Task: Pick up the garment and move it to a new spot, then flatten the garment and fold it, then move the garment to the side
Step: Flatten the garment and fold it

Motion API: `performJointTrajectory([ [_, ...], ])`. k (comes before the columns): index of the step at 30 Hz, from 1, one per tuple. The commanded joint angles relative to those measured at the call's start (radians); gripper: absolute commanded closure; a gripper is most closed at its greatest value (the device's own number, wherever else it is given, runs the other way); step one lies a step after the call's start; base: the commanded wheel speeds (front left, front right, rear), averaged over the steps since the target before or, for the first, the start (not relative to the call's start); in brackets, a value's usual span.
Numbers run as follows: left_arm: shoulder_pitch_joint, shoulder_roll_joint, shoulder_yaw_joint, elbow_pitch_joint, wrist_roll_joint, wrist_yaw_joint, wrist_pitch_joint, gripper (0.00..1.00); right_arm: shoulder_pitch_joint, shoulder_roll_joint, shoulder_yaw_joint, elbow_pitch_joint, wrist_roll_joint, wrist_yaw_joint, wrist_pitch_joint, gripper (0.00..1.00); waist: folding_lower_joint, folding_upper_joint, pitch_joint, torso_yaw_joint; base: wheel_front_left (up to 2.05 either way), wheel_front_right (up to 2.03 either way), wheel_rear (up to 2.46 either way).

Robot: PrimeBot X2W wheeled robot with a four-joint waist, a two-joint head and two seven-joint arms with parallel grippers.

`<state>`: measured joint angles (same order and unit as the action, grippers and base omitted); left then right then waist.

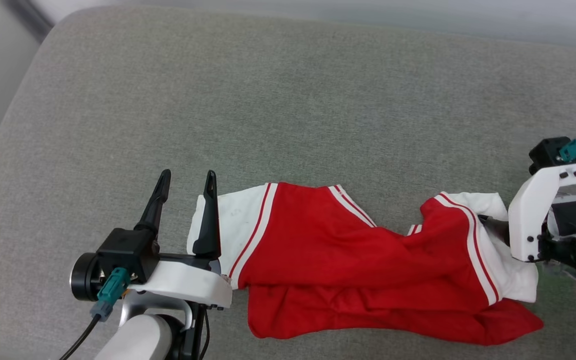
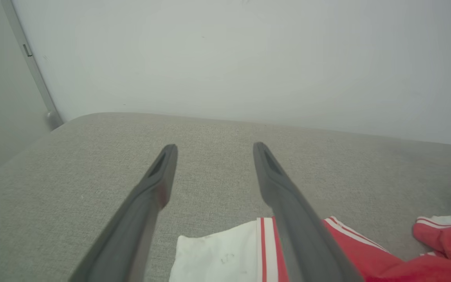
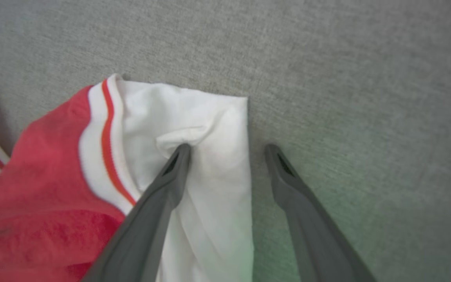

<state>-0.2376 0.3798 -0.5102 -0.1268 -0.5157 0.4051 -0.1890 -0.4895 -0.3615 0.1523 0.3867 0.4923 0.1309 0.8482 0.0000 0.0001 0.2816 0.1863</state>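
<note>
The white sleeve should be gripped next by its open outer edge (image 3: 245,157) with my right gripper, because a fingertip fits past the cloth there and the red body is slack.
The garment (image 1: 348,250) lies crumpled on the grey cushion (image 1: 288,100), red body in the middle and a white sleeve at each end. No lettering shows on it. My left gripper (image 1: 188,175) stands open above the left sleeve (image 2: 217,254), its fingers pointing toward the back and nothing between them. My right gripper (image 3: 228,146) is open and angled down at the right sleeve (image 3: 194,117). One fingertip (image 3: 182,150) presses into the white cloth and the other fingertip (image 3: 274,150) rests on the cushion just past the sleeve's edge. In the head view its fingers (image 1: 493,225) are mostly hidden behind the white wrist.
The grey cushion reaches well beyond the garment toward a pale wall (image 2: 249,58) at the back. Its rounded left edge (image 1: 3,140) drops off, and a dark strip (image 1: 28,15) runs beside the far left corner.
</note>
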Motion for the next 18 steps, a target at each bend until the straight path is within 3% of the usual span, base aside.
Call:
performJointTrajectory([
  [1,-0.015,-0.003,0.001,0.008,-0.004,-0.003,-0.008,0.00,0.008,0.002,0.029,0.056,0.005,0.000,0.029,0.00,0.0000,-0.0001,0.009,0.014,0.00,0.00,0.00],
  [3,-0.012,-0.005,0.002,0.018,-0.006,-0.005,-0.008,0.00,0.012,0.002,0.051,0.106,0.011,0.000,0.064,0.00,0.0000,-0.0001,0.009,0.018,0.00,0.00,0.00],
  [4,-0.008,-0.005,0.003,0.022,-0.011,-0.005,-0.008,0.00,0.013,0.006,0.058,0.119,0.019,-0.001,0.066,0.80,0.0000,-0.0001,0.007,0.018,0.00,0.00,0.00],
  [5,-0.003,-0.003,0.005,0.026,-0.015,-0.005,-0.007,0.00,0.010,0.012,0.061,0.129,0.028,0.000,0.067,1.00,0.0000,-0.0001,0.003,0.016,0.00,0.00,0.00],
  [12,0.022,0.042,0.042,0.043,-0.069,-0.020,0.039,0.00,-0.031,0.002,0.057,0.086,0.042,0.000,-0.035,1.00,0.0000,-0.0001,-0.037,-0.037,0.00,0.00,0.00],
  [18,0.008,0.166,0.072,0.070,-0.162,-0.092,0.216,0.00,0.017,0.013,0.001,-0.005,0.042,0.000,-0.115,1.00,0.0000,-0.0001,-0.079,-0.120,0.00,0.00,0.00],
])
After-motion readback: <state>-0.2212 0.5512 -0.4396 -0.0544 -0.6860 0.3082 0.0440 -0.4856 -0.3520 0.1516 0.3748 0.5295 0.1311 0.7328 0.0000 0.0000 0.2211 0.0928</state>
